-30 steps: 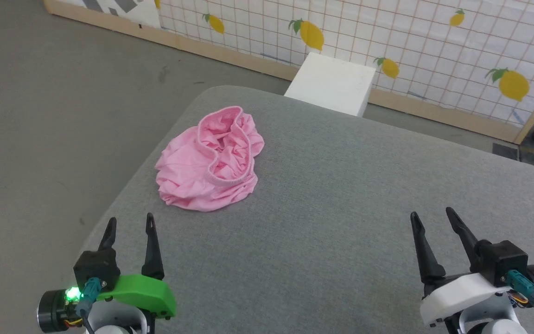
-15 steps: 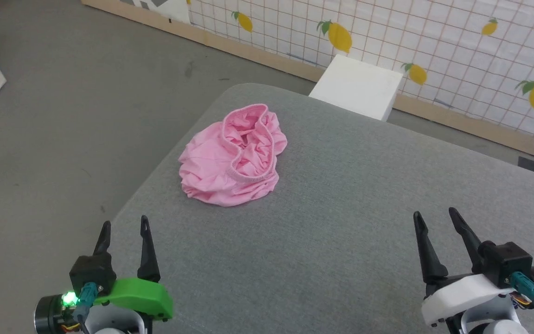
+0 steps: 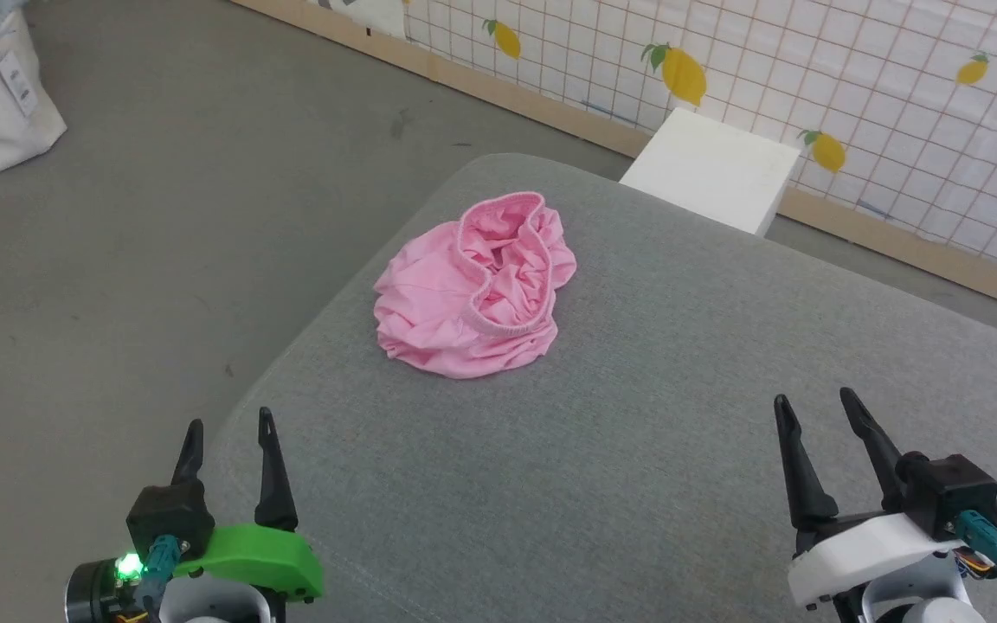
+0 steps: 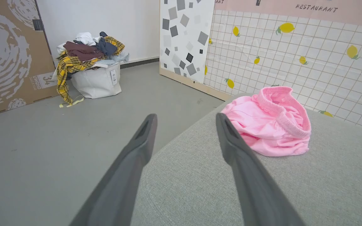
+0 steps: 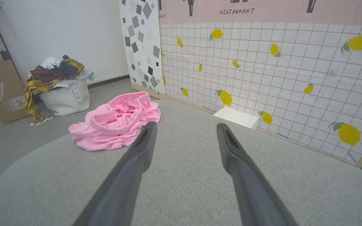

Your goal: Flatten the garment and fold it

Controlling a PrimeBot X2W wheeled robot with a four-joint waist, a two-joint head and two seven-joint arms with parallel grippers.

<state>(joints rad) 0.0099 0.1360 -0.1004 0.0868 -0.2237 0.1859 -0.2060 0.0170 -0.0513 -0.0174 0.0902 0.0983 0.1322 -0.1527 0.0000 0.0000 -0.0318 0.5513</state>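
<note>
The ruffled elastic waistband (image 3: 506, 329) of the pink garment stands up as an open rim above the slumped cloth (image 3: 427, 301), so my left gripper will grab the garment there next.
The pink garment (image 3: 472, 287) lies crumpled in a heap near the far left corner of the grey padded table (image 3: 637, 450), its ruffled elastic waistband facing up. The heap also shows in the left wrist view (image 4: 267, 122) and the right wrist view (image 5: 115, 125). My left gripper (image 3: 228, 433) stands open over the table's near left edge, well short of the garment. At the lower right, my right gripper (image 3: 814, 411) is open too, with nothing between its fingers.
A white box (image 3: 710, 169) stands on the floor behind the table, against the lemon-patterned wall. A white laundry bag heaped with clothes (image 4: 90, 70) sits on the grey floor to the left, by a cardboard panel (image 4: 8, 56).
The head camera has turned to the left, so the garment and table shift right in the picture. Both grippers have moved a little relative to the table; both stay open.
</note>
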